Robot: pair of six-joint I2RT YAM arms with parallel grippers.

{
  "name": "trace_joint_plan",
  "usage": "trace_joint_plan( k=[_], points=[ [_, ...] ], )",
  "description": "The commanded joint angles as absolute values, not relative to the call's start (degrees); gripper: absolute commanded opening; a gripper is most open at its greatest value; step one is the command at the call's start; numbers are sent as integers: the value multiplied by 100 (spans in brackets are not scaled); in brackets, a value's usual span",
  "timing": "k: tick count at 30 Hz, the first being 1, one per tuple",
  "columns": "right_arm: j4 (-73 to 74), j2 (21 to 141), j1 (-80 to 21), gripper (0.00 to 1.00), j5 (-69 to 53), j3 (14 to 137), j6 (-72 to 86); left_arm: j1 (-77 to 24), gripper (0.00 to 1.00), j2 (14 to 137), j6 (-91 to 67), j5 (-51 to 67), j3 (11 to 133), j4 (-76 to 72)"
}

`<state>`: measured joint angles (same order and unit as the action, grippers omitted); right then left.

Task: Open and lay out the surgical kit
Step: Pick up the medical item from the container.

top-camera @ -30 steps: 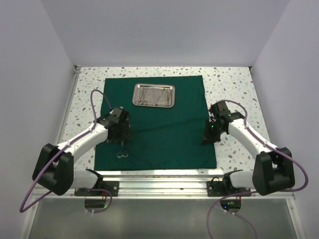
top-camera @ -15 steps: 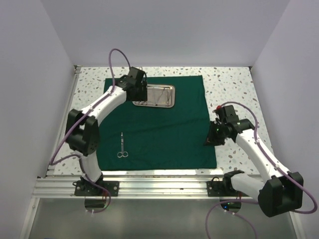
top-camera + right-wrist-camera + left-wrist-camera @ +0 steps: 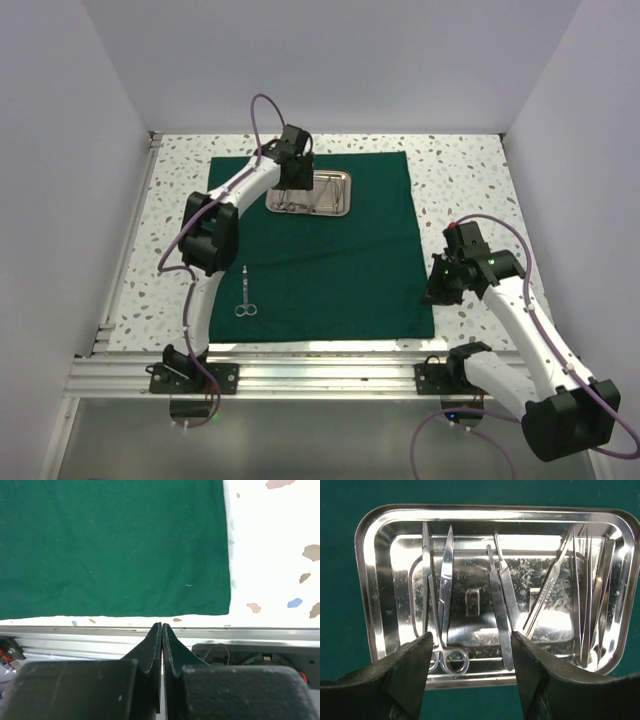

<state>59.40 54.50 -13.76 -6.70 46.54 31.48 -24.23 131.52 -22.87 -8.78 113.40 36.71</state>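
Note:
I will next grip the tray's scissors with my left gripper across their handles, just behind their pivot, with their tips away. Then I will lay them flat on the cloth (image 3: 330,250).
The dark green cloth (image 3: 330,250) lies spread flat on the table. At its far middle sits the steel tray (image 3: 335,203). In the left wrist view the tray (image 3: 375,580) holds scissors (image 3: 437,605) at the left, two slim flat handles (image 3: 502,605) in the middle and tweezers (image 3: 590,595) at the right. My left gripper (image 3: 471,642) hovers open above the tray's near rim, with nothing between its fingers. Another pair of scissors (image 3: 245,295) lies alone on the cloth's near left. My right gripper (image 3: 161,626) is shut and empty, above the cloth's near right corner (image 3: 220,605).
The speckled white table (image 3: 470,180) shows around the cloth. An aluminium rail (image 3: 320,375) carrying both arm bases runs along the near edge. White walls (image 3: 60,150) close in the left, right and back sides.
My left arm has swung from the scissors on the near left of the cloth out to the tray, leaving the scissors lying there. My right arm drew back toward the near right.

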Motion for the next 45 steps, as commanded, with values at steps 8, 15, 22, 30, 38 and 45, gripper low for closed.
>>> trace_joint_plan(
  k=[8, 15, 22, 30, 38, 45],
  points=[
    [6109, 5765, -1362, 0, -457, 4711, 3138, -2039, 67, 13562, -2136, -721, 11821, 3402],
    [6003, 5985, -1362, 0, -413, 4667, 3173, -1986, 67, 13921, -1986, -712, 12146, 3533],
    [5977, 6038, -1310, 0, -387, 4650, 3199, -1995, 61, 14185, -2013, -650, 12024, 3630],
    [5933, 6091, -1318, 0, -448, 4597, 3226, -2030, 20, 14326, -2092, -659, 11734, 3753],
    [5871, 6073, -1318, 0, -519, 4500, 3287, -2030, 0, 14274, -2101, -677, 11847, 3849],
    [5827, 5977, -1318, 0, -571, 4430, 3331, -2030, 0, 14089, -2083, -738, 12638, 4095]
  ],
)
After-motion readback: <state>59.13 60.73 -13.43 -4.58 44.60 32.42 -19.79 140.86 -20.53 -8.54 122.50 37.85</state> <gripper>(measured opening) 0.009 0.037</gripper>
